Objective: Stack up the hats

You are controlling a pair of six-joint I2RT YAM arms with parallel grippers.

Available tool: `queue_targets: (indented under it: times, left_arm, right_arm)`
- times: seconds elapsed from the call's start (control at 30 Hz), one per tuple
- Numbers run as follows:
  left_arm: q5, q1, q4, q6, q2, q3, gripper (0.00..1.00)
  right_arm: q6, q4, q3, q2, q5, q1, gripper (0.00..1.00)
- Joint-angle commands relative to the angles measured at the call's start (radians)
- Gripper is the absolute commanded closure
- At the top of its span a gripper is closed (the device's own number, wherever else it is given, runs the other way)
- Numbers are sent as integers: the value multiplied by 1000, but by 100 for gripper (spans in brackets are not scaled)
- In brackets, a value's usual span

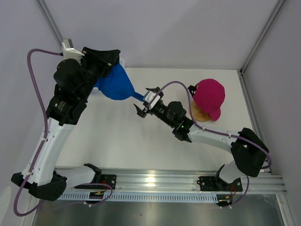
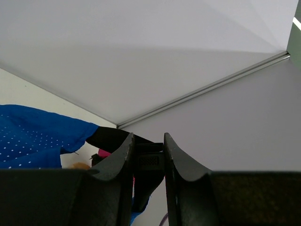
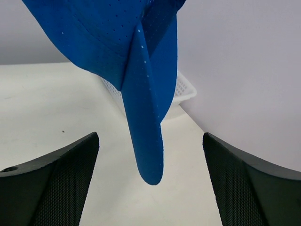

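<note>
I should grab the royal blue hat (image 1: pixel 116 84) by its edge with my right gripper next. The opening of the blue hat's top then stays free to stack over the magenta-pink hat.
My left gripper (image 1: pixel 112 65) is shut on a royal blue hat (image 1: pixel 116 84) and holds it above the table at the back left. In the left wrist view its fingers (image 2: pixel 126 155) stand nearly together, with blue fabric (image 2: pixel 37 141) to the left. My right gripper (image 1: pixel 143 100) is open and empty, facing the blue hat's brim (image 1: pixel 136 95). In the right wrist view the brim (image 3: pixel 146 141) hangs between the open fingers (image 3: pixel 56 183) without touching them. A magenta-pink hat (image 1: pixel 209 96) sits on the round wooden stand (image 1: pixel 200 114) at the right. The other hats are out of view.
A white mesh basket (image 3: pixel 182 92) stands on the table behind the hanging blue hat. White enclosure walls close in the back and sides. The aluminium rail (image 1: pixel 155 181) with both arm bases runs along the near edge.
</note>
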Motion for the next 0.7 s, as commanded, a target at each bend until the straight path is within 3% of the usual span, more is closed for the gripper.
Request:
queue_targets:
  times: [0.0, 0.13, 0.4, 0.67]
  left_arm:
    - [0, 0, 62, -63, -15, 40, 99]
    - [-40, 1, 79, -93, 2, 63, 99]
    - [35, 9, 37, -150, 48, 144, 99]
    - [261, 33, -50, -267, 131, 232, 99]
  right_arm:
    - [34, 108, -19, -15, -35, 9, 5]
    - [95, 189, -73, -34, -14, 8, 2]
    - [145, 359, -165, -26, 29, 8, 1]
    - [108, 761, -233, 47, 41, 9, 0]
